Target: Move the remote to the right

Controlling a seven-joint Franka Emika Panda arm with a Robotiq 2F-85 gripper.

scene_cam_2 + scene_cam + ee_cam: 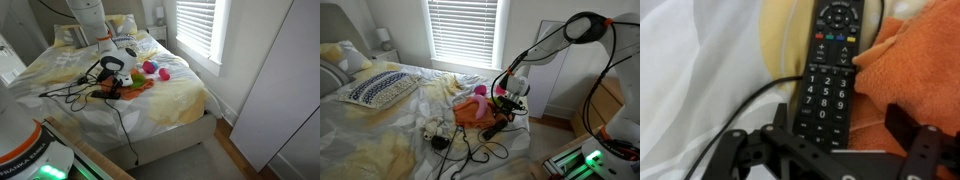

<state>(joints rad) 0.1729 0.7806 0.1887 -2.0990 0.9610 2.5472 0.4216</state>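
Observation:
The robot's fingers are above the remote's top side and would miss the remote if they closed now. The gripper needs to go lower first and then close on the remote.
The remote is a slim black bar with number keys. It lies on the white and yellow bed sheet, its right edge against an orange cloth. My gripper is open and hangs just above the remote's lower end, with one finger on each side and neither touching it. In both exterior views the gripper is low over the bed, and the remote shows as a dark bar beside the orange cloth.
A thin black cable loops under the remote's left side, and more cables spread over the sheet. A curved pink toy and a small stuffed toy lie nearby. A patterned pillow is at the bed's head. The bed edge drops to the floor.

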